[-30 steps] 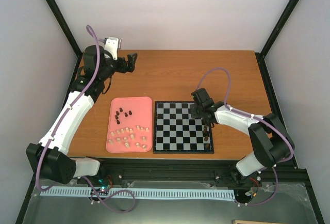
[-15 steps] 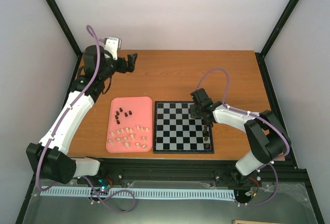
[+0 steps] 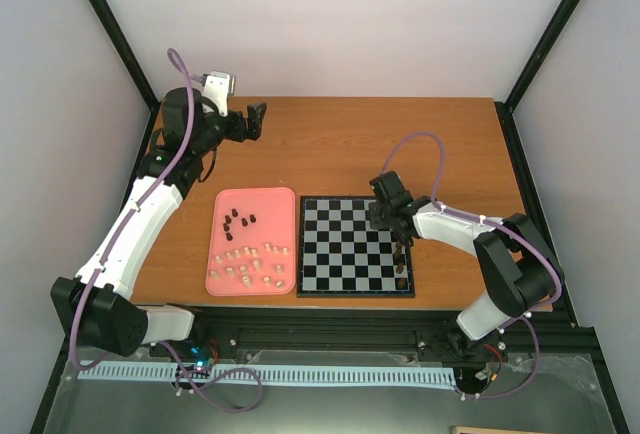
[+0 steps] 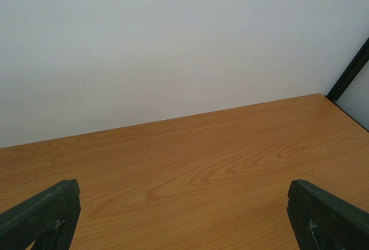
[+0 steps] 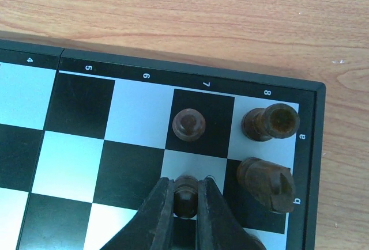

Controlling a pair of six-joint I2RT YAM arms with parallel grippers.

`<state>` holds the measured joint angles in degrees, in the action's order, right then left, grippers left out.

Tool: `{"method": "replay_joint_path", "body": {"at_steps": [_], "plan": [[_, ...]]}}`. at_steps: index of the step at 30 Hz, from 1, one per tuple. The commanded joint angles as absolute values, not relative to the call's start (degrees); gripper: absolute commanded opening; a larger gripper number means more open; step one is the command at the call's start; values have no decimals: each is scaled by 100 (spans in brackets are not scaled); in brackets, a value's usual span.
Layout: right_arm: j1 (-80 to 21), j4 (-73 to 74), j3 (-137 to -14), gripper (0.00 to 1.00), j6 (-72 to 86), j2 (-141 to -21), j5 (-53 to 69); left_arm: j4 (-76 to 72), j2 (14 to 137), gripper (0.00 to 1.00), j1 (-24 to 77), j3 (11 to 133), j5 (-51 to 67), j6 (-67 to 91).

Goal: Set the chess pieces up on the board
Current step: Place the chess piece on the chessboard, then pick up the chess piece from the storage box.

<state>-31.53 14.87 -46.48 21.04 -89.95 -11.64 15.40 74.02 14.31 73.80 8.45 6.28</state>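
Note:
The dark pawn stands upright low over the pale square and would land, so it is now time for my right gripper to open.
The board (image 3: 340,216) lies right of centre on the table. My right gripper (image 5: 185,188) is shut on a dark pawn (image 5: 185,195) over a pale square near the board's corner. A dark pawn (image 5: 189,124), a dark rook (image 5: 271,122) and another dark piece (image 5: 266,184) stand on squares just beyond it. In the top view my right gripper (image 3: 402,251) is low over the board's right side, above a dark piece (image 3: 402,280). Several dark pieces (image 3: 238,221) and cream pieces (image 3: 250,266) lie in the pink tray (image 3: 284,198). My left gripper (image 3: 256,120) is open, raised over the table's back left.
The left wrist view holds bare wood table (image 4: 196,169) and white wall. The board's black border (image 5: 173,68) carries white numbers. Black frame posts stand at the table's back corners.
My right gripper has shifted slightly on the board's right side; the left arm has not moved.

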Motion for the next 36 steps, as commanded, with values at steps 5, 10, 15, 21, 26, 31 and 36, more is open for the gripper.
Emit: {"method": "replay_joint_path", "body": {"at_steps": [5,10,15,21,26,31,36], "plan": [[-3103,1630,-4653,11,2188,-8939,-1324,1416,7361,100,1449,7542,901,676],[-3103,1633,-4620,18,2197,-8831,-1324,1424,7365,100,1450,7551,904,676],[-3103,1565,-4579,19,2155,-8645,-1145,1423,7348,100,1450,7556,904,676],[-3110,1514,-4566,21,2085,-8435,-972,1424,7330,100,1449,7558,931,685],[-3142,1432,-4687,22,2030,-8464,-832,1400,7326,100,1452,7549,974,694],[-3188,1360,-4978,21,2021,-8859,-762,1397,7335,100,1448,7547,996,703],[-3289,1281,-5204,21,1989,-9094,-748,1397,7355,100,1450,7548,974,686]]}}
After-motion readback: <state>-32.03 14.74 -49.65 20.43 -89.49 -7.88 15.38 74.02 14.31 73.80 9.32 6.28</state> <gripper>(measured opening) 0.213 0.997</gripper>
